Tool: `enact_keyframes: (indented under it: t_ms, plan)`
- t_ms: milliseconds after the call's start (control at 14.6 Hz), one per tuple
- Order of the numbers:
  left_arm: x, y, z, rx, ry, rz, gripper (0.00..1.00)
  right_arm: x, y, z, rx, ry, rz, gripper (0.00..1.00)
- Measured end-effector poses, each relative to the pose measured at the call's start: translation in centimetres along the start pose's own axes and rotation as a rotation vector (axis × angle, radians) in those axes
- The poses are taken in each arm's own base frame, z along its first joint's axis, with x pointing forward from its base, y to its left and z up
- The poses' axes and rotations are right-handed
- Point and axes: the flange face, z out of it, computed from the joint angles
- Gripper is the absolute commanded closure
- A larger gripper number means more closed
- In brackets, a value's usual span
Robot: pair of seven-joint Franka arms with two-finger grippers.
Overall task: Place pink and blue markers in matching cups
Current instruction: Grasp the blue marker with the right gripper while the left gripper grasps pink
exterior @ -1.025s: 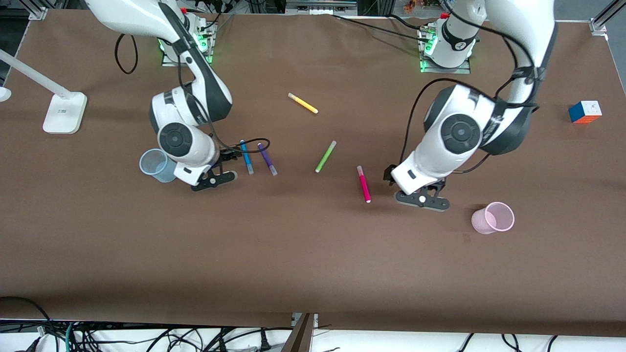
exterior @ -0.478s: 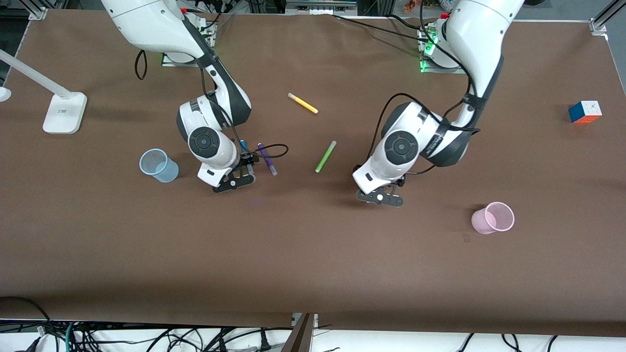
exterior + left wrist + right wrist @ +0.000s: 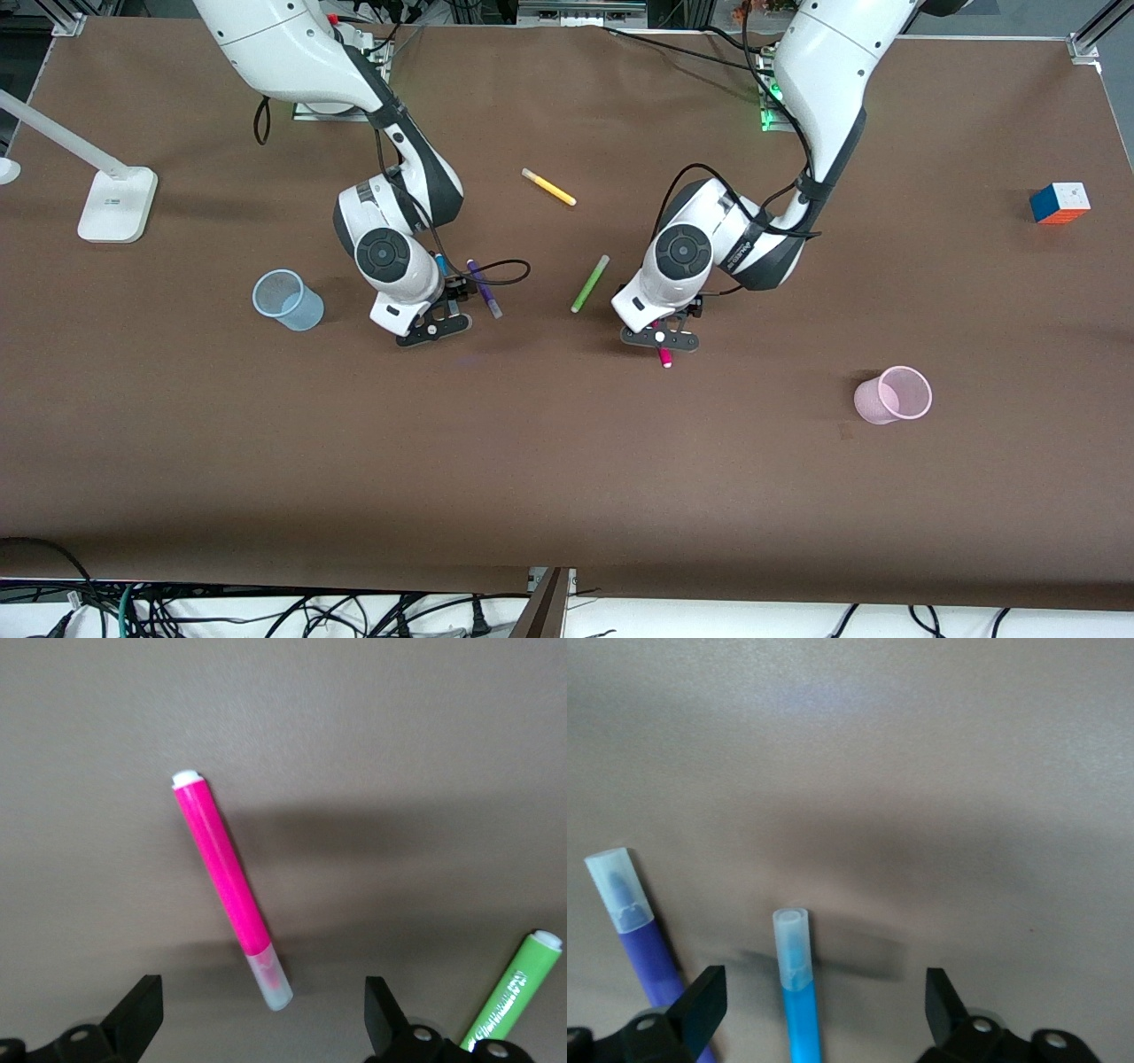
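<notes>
The left gripper should go lower before it closes on the pink marker (image 3: 664,357). Its fingers are above the marker and a shadow shows between them, so they would miss if they closed now.
The pink marker (image 3: 226,881) lies flat on the brown table. My left gripper (image 3: 261,1028) is open just above it, with the marker's pale end between the fingers. In the front view the left gripper (image 3: 660,338) hides all of the pink marker (image 3: 664,357) except its tip. The blue marker (image 3: 799,992) lies flat, and my right gripper (image 3: 824,1010) is open over it with a finger on each side. In the front view the right gripper (image 3: 434,325) covers most of the blue marker (image 3: 440,262). The pale blue cup (image 3: 285,299) stands toward the right arm's end. The pale pink cup (image 3: 893,394) stands toward the left arm's end.
A purple marker (image 3: 484,288) lies close beside the blue one and shows in the right wrist view (image 3: 638,939). A lime-green marker (image 3: 590,283) lies beside the left gripper. A yellow marker (image 3: 548,187), a puzzle cube (image 3: 1060,202) and a lamp base (image 3: 115,204) lie farther off.
The left gripper moved from beside the pink cup to over the pink marker. The right gripper moved from beside the blue cup to over the blue marker.
</notes>
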Motion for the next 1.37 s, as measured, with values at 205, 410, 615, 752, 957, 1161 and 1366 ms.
enact_keyframes:
  t_ms: [205, 410, 615, 752, 957, 1161, 1366]
  plan:
    - [-1.1, -0.3, 2.1, -0.02, 0.027, -0.017, 0.0, 0.0, -0.2, 0.2, 0.001, 0.007, -0.003, 0.29]
    - [-1.4, -0.2, 2.6, -0.021, 0.029, -0.015, 0.44, 0.0, -0.3, 0.5, 0.001, 0.007, -0.004, 0.53]
    - [-1.7, 0.2, 2.7, -0.02, 0.027, -0.008, 0.6, 0.1, -0.3, 0.7, 0.0, 0.009, -0.003, 0.67]
    - [-1.8, 0.3, 2.8, -0.019, 0.026, -0.006, 0.72, 0.1, -0.2, 0.6, 0.0, 0.011, -0.002, 0.87]
    - [-1.8, 0.3, 2.8, -0.018, 0.026, -0.008, 0.83, 0.2, 0.0, 0.5, -0.001, 0.015, 0.001, 1.0]
    - [-1.5, -0.1, 2.4, -0.015, 0.03, -0.014, 0.89, 0.6, 0.3, -0.8, 0.0, 0.042, -0.013, 1.0]
    - [-0.9, -1.1, 0.4, 0.049, 0.027, 0.009, 0.89, 0.9, 2.9, -5.4, -0.019, 0.052, -0.086, 1.0]
